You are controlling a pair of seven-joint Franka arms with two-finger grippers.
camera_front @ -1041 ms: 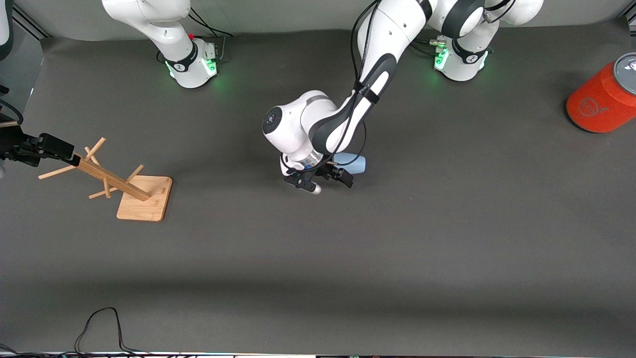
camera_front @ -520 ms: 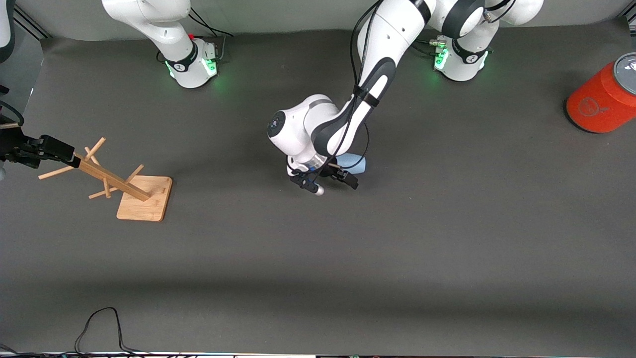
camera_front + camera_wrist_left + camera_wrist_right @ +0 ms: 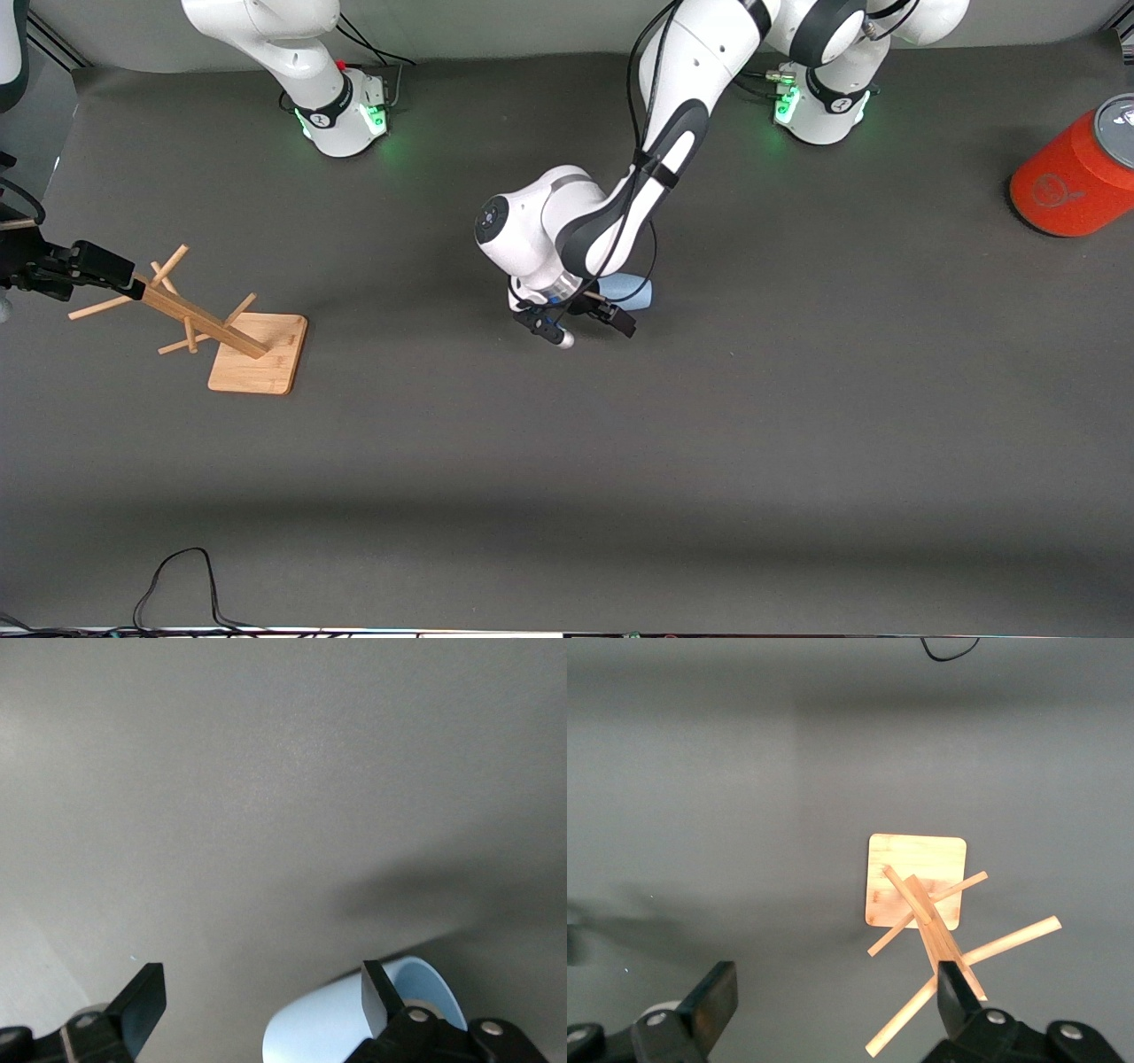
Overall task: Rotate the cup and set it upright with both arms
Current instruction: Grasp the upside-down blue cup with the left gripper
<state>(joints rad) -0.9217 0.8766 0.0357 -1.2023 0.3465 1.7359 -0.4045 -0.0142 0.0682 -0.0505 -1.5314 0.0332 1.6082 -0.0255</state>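
Observation:
My left gripper should move about 5 cm toward the cup's open rim (image 3: 436, 974) and about 2 cm down before closing. The finger is outside the cup's rim in the left wrist view, so closing now would miss.
The pale-blue cup (image 3: 631, 291) lies on its side on the dark mat near the table's middle. It is partly hidden under the left arm's wrist. My left gripper (image 3: 585, 324) is low over the mat beside the cup and stands open. In the left wrist view the cup (image 3: 330, 1032) lies by one fingertip (image 3: 376, 994), and bare mat fills the rest of the gap in the left gripper (image 3: 261, 999). My right gripper (image 3: 106, 266) waits open at the top of the wooden rack (image 3: 257, 353). In the right wrist view the right gripper (image 3: 834, 997) holds nothing.
The wooden rack (image 3: 917, 877) with its pegs stands at the right arm's end of the table. A big orange cylinder (image 3: 1072, 177) with a grey top lies at the left arm's end. A black cable (image 3: 177, 576) loops at the table edge nearest the front camera.
The left arm's wrist and gripper have shifted slightly toward the left arm's end, staying beside the cup. The cup and the right arm have not moved.

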